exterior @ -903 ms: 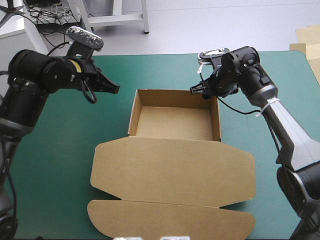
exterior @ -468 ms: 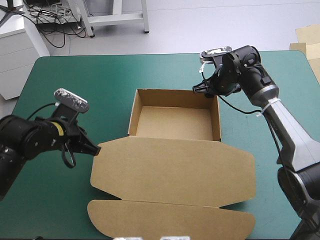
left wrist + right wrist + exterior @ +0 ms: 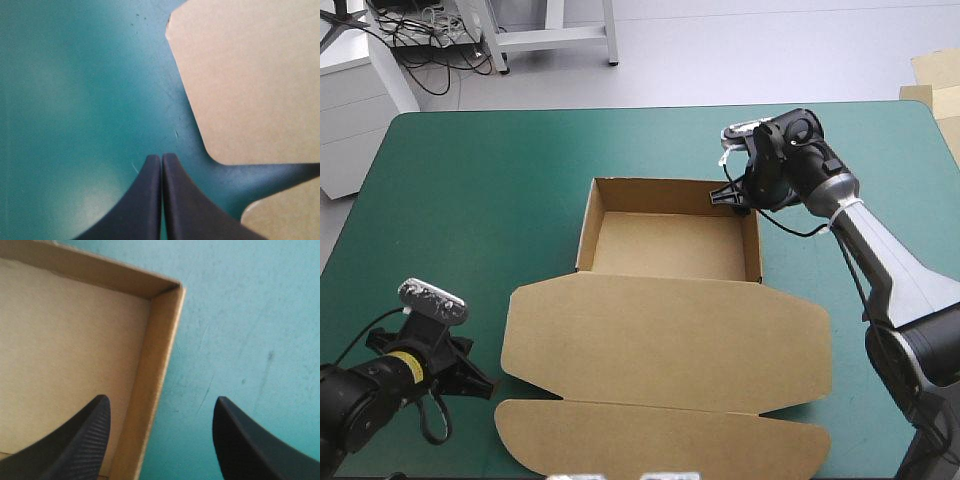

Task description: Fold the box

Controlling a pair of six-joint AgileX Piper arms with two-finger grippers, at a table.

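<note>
My right gripper grabs the brown box by its raised side next, and the lid stays free to fold.
The brown box stands mid-table as an open tray with its walls raised. Its lid lies flat toward the front edge, with a rounded front flap. My left gripper is low over the cover at the front left, shut and empty, its tip just left of the notch between lid and flap. In the left wrist view the shut gripper points at the lid's rounded corner. My right gripper is open at the tray's far right corner. The right wrist view shows this gripper straddling a tray wall without gripping it.
Bare teal-green cover stretches left of the tray and along the far edge. Pale board sheets lie beyond the table's far right corner. The right arm's link slants over the table's right side.
My left arm swung from beside the tray's far left corner down to the front left, beside the lid's notch. The right gripper dropped slightly over the tray's far right corner.
</note>
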